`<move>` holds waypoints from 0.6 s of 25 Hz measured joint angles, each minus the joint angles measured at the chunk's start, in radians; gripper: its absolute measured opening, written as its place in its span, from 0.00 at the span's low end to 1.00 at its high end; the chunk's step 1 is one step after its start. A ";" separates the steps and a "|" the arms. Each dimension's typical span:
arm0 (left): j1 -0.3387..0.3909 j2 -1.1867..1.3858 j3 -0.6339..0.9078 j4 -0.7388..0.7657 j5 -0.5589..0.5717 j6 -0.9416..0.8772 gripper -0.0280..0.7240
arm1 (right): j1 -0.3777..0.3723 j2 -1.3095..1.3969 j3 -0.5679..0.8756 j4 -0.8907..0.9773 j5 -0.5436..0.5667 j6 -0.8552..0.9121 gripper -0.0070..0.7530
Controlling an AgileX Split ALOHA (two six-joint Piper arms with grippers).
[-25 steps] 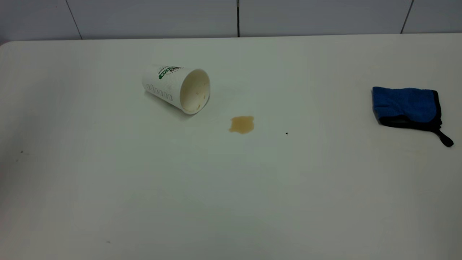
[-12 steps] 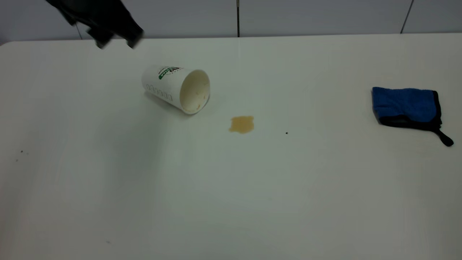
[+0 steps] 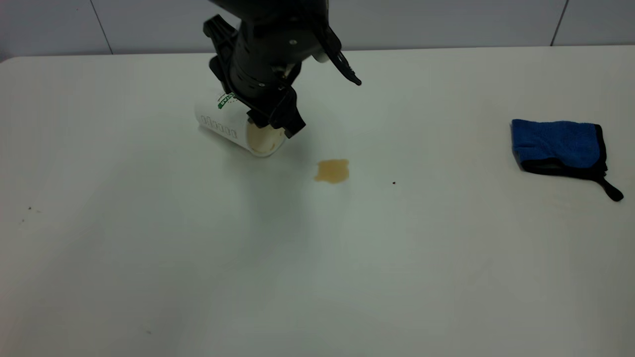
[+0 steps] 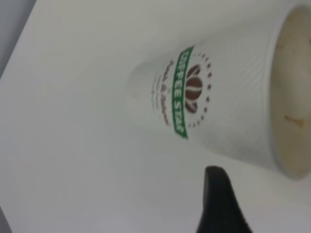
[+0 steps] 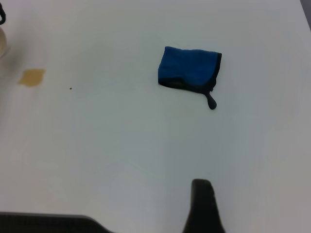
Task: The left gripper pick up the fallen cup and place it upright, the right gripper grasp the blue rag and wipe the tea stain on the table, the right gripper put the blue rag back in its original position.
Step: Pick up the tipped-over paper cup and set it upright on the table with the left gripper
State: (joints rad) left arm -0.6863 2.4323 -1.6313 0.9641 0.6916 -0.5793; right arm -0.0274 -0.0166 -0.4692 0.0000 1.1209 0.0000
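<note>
My left gripper should grab the cup by its rim (image 3: pixel 248 136) next, so that the paper cup's base stays free to stand on the tabletop.
The white paper cup (image 3: pixel 218 124) lies on its side at the back left of the table (image 3: pixel 317 267), its cream mouth turned toward the tea stain (image 3: pixel 332 170). My left gripper (image 3: pixel 275 126) hangs right over the cup's mouth end and looks open. In the left wrist view one black fingertip (image 4: pixel 216 189) sits beside the cup (image 4: pixel 228 107), apart from it. The blue rag (image 3: pixel 555 145) lies folded at the far right. The right wrist view shows the rag (image 5: pixel 189 68), the stain (image 5: pixel 31 76) and one black fingertip (image 5: pixel 201 194) well short of the rag. The right arm is out of the exterior view.
A tiny black speck (image 3: pixel 394 183) lies right of the stain. A grey tiled wall (image 3: pixel 446 22) runs behind the table's back edge. A few dark specks (image 3: pixel 30 208) dot the left side.
The left arm has swung in from the upper left and come down over the cup's mouth. The cup, stain and rag have not moved.
</note>
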 joint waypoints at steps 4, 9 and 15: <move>-0.001 0.073 -0.076 0.044 -0.002 0.003 0.69 | 0.000 0.000 0.000 0.000 0.000 0.000 0.79; -0.001 0.124 -0.119 0.161 0.010 -0.024 0.69 | 0.000 0.000 0.000 0.000 0.000 0.000 0.79; 0.000 0.154 -0.121 0.247 0.049 -0.070 0.52 | 0.000 0.000 0.000 0.000 0.000 0.000 0.79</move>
State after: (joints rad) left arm -0.6861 2.5867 -1.7523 1.2116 0.7408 -0.6492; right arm -0.0274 -0.0166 -0.4692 0.0000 1.1209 0.0000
